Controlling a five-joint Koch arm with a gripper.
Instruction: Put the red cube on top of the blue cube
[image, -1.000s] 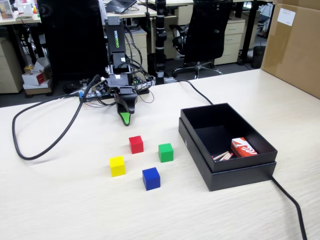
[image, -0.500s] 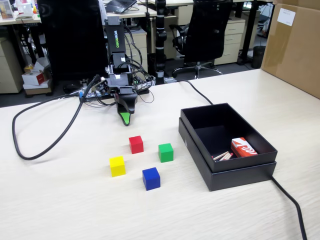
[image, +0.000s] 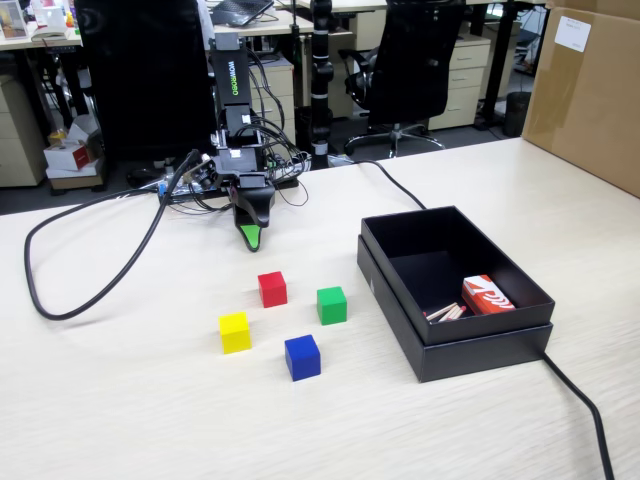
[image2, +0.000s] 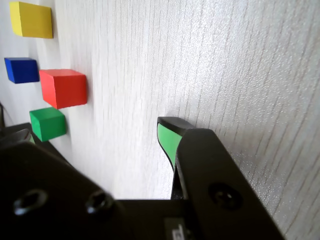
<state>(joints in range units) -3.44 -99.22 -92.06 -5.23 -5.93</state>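
The red cube (image: 272, 289) should end up stacked on the blue cube (image: 302, 357). My gripper should next grab the red cube by its opposite sides for that.
Untouched on the pale wooden table, the red cube (image: 272, 289) lies in front of the arm. The blue cube (image: 302, 357) lies nearer the camera, slightly to the right. My gripper (image: 250, 238) hangs tip-down just above the table behind the red cube, a short gap away. In the wrist view the red cube (image2: 64, 88) and blue cube (image2: 21, 70) sit at the left. My gripper (image2: 97, 137) shows bare table between its green-padded jaws. It is open and holds nothing.
A green cube (image: 332, 305) lies right of the red one and a yellow cube (image: 235, 332) left of the blue one. A black open box (image: 470, 355) holding a red-and-white carton (image: 487, 295) stands at the right. A thick black cable (image: 90, 290) loops at the left.
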